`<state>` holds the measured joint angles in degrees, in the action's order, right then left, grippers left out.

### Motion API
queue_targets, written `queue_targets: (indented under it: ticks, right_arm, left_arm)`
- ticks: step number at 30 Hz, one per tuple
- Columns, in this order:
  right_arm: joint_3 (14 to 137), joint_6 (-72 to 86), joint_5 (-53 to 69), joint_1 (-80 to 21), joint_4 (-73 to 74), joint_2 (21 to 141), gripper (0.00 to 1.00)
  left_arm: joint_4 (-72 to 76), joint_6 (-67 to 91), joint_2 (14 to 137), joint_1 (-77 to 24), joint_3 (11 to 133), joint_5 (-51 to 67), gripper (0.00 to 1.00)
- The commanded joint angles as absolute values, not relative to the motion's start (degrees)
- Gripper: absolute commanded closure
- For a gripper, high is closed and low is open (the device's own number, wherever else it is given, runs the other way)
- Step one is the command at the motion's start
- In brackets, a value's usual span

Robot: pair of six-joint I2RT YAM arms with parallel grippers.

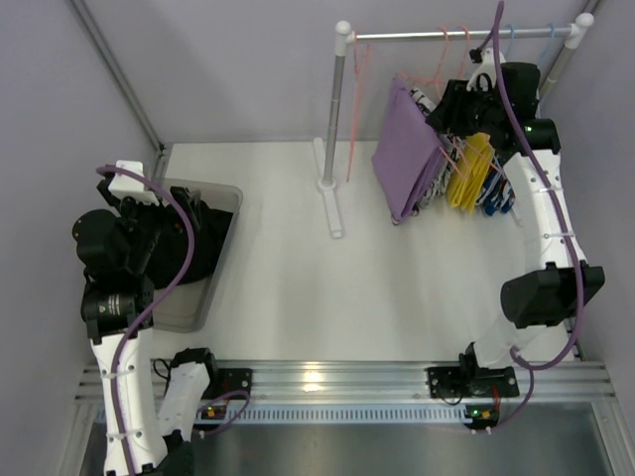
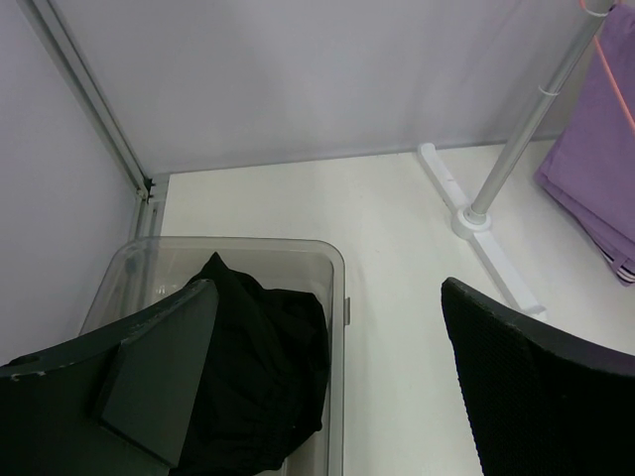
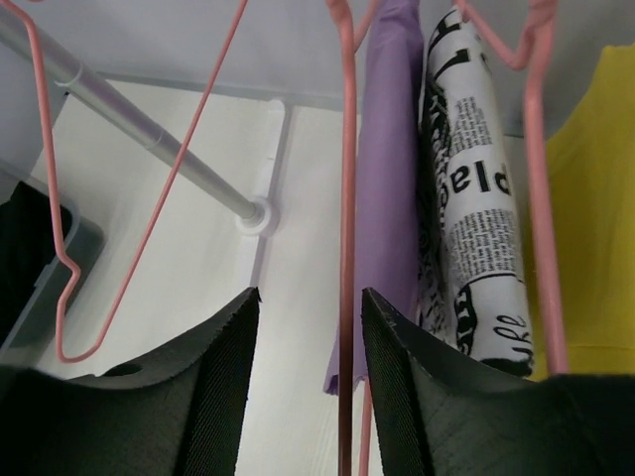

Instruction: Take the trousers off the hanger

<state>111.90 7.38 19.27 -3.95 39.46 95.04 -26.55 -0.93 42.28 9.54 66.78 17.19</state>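
Observation:
My right gripper should grab the pink hanger's bare side wire next. The lilac trousers then stay free for my left gripper to remove.
The lilac trousers (image 1: 407, 149) hang folded over a pink hanger on the rack; they also show in the right wrist view (image 3: 382, 198). The black trousers (image 2: 258, 367) lie bunched in the grey bin (image 2: 337, 297) at the left, also seen from above (image 1: 206, 253). My left gripper (image 2: 327, 297) is open and empty above the bin's right rim. My right gripper (image 3: 310, 297) is open up at the rack. A pink hanger wire (image 3: 345, 248) runs between its fingers, close to the right one, with the lilac cloth just beyond.
A black-and-white printed garment (image 3: 471, 218) and a yellow garment (image 3: 585, 228) hang right of the lilac one. An empty pink hanger (image 3: 149, 218) hangs to the left. The rack's post and foot (image 1: 332, 188) stand mid-table. Walls close in on three sides.

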Motion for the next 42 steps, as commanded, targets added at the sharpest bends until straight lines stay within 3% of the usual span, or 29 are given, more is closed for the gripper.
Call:
queue_targets:
  ticks: [1, 6, 9, 20, 29, 32, 36, 42]
  right_arm:
    - [115.1, 9.6, 24.6, -3.2, 37.5, 96.2, 0.55]
    - [115.1, 14.7, 33.0, -3.1, 33.7, 96.4, 0.72]
    - [115.3, 17.7, 36.3, -3.2, 32.1, 96.8, 0.77]
    - [117.1, 28.3, 40.3, -2.5, 31.7, 102.3, 0.8]
    - [113.7, 35.9, 42.8, -2.6, 26.9, 103.4, 0.75]
    - [113.9, 37.0, 44.0, -2.6, 25.8, 103.8, 0.81]
    - [114.0, 37.4, 45.3, -2.7, 25.1, 104.0, 0.98]
    - [114.3, 39.7, 48.4, -2.5, 21.2, 103.4, 1.0]
  left_arm:
    - [-24.2, 1.4, 42.8, 9.5, 68.9, 18.2, 0.01]
    - [-24.5, 1.7, 43.2, 9.5, 69.8, 18.3, 0.01]
    - [-24.6, 1.9, 43.2, 9.4, 69.6, 18.3, 0.01]
    - [-24.2, 2.6, 43.5, 9.5, 69.8, 19.0, 0.01]
    - [-24.3, 2.5, 43.5, 9.5, 69.2, 18.7, 0.01]
    - [-24.1, 2.9, 43.7, 9.5, 68.9, 18.9, 0.01]
    - [-23.6, 3.0, 43.9, 9.5, 68.5, 19.1, 0.01]
    - [-22.9, 2.7, 43.6, 9.5, 67.8, 19.7, 0.01]
